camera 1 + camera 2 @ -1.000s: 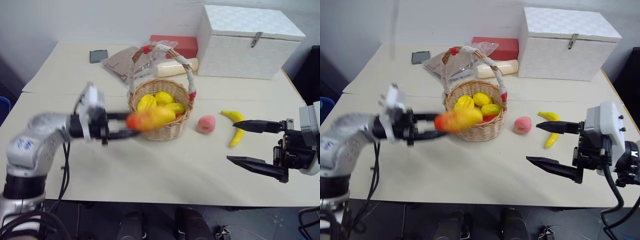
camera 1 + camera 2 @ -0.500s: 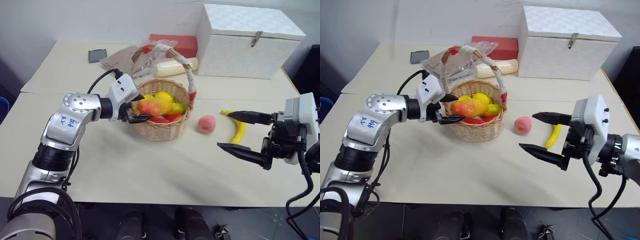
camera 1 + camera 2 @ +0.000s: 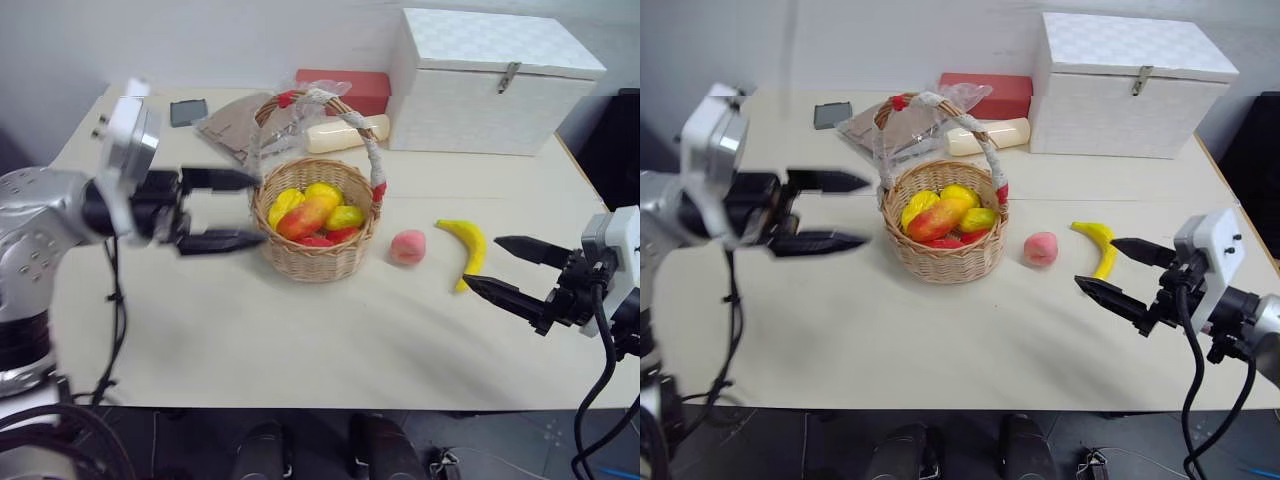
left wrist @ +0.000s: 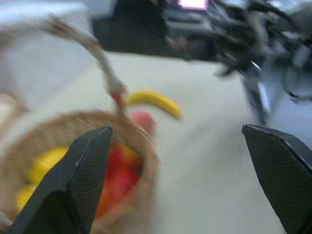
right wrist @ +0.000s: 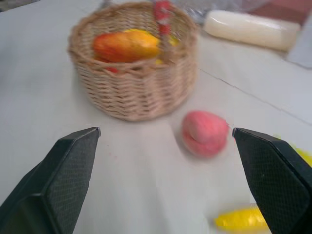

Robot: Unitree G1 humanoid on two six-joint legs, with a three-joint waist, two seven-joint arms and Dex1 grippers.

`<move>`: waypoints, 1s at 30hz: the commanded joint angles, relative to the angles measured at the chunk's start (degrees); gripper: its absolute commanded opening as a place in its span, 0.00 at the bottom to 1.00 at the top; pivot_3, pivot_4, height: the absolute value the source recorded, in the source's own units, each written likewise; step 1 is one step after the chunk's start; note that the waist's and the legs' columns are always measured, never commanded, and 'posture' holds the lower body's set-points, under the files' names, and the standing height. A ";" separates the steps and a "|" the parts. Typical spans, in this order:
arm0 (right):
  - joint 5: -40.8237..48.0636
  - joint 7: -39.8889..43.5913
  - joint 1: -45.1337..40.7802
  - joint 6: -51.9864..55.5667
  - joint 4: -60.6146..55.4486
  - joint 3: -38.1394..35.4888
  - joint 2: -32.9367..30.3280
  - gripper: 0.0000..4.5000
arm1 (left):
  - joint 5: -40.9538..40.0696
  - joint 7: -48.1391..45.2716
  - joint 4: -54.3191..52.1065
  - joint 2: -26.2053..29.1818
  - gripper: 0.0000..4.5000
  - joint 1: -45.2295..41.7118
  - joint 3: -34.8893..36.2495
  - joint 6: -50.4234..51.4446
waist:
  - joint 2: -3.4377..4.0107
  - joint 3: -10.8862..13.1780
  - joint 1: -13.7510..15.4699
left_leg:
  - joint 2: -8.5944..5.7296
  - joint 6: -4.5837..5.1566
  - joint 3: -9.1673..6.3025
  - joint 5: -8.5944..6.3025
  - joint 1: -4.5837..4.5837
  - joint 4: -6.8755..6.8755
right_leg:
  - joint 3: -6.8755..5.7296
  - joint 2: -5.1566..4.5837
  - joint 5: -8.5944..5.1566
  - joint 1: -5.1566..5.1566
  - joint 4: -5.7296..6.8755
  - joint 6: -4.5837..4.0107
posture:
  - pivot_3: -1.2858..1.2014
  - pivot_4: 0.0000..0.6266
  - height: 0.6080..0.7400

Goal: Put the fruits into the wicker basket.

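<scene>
My right gripper grabs the pink peach by its round body [image 3: 407, 247] next, to add the peach to the wicker basket [image 3: 300, 262].
The wicker basket [image 3: 300, 262] stands mid-table with the red-orange mango [image 3: 305, 217] lying inside on top of other yellow fruits. Just left of the basket, my left gripper [image 3: 258, 209] is open and empty, its fingers pointing at the basket. The pink peach [image 3: 407, 246] lies on the table right of the basket, and the banana [image 3: 463, 245] lies a little further right. My right gripper [image 3: 481, 262] is open and empty near the front right edge, beside the banana's near end. The right wrist view has the peach [image 5: 204, 132] ahead between its fingers.
A white woven lidded box [image 3: 495, 80] stands at the back right. Behind the basket are a red box [image 3: 345, 88], a cream roll [image 3: 345, 133], a crinkled plastic bag [image 3: 235, 125] and a dark phone [image 3: 185, 112].
My left gripper carried the mango over the basket, opened, left it inside and drew back to the left. My right gripper shifted right and lower, toward the banana's near end.
</scene>
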 commanded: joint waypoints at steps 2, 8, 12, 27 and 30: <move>-7.56 -5.39 -4.58 -3.49 3.94 8.52 5.05 1.00 | -1.42 -3.04 -2.35 2.32 0.99 -0.21 -0.38 -2.11 | -0.03 -0.02 -0.02 | -0.01 -0.02 -0.07 0.01 0.01 0.00 | -0.02 0.01 0.00 0.03 0.01 -0.01 | 0.52 0.24 1.00; -18.50 -8.28 -15.71 -8.32 14.67 21.16 12.59 1.00 | -0.26 -0.48 -2.32 0.15 0.99 -2.19 -3.60 -4.18 | 0.02 0.01 -0.22 | -0.02 -0.05 -0.08 -0.03 -0.02 -0.01 | 0.04 -0.01 -0.01 -0.01 0.03 -0.05 | 0.52 0.24 1.00; -24.98 -10.02 -22.88 -12.32 23.94 25.78 17.17 1.00 | 0.40 0.25 -2.23 -0.30 0.99 -2.31 -4.88 -5.06 | 0.02 0.02 -0.35 | 0.00 -0.08 0.08 0.01 -0.16 -0.02 | 0.12 0.05 -0.03 -0.27 0.16 -0.04 | 0.52 0.24 1.00; -31.63 -7.49 -33.16 -17.01 39.83 29.08 26.27 0.91 | 3.80 2.11 0.10 -1.58 1.00 -3.70 -6.95 -8.71 | 0.07 0.04 -0.58 | 0.04 -0.08 0.37 0.02 -0.14 -0.01 | 0.38 0.13 -0.03 -0.42 0.22 -0.02 | 0.52 0.24 1.00; -30.85 -5.81 -32.30 -16.86 37.46 28.42 25.90 0.72 | 4.15 2.31 0.81 -1.30 1.00 -3.55 -6.46 -9.01 | 0.07 0.05 -0.77 | 0.06 -0.09 0.37 0.02 -0.13 -0.01 | 0.37 0.13 -0.03 -0.43 0.23 -0.02 | 0.52 0.24 1.00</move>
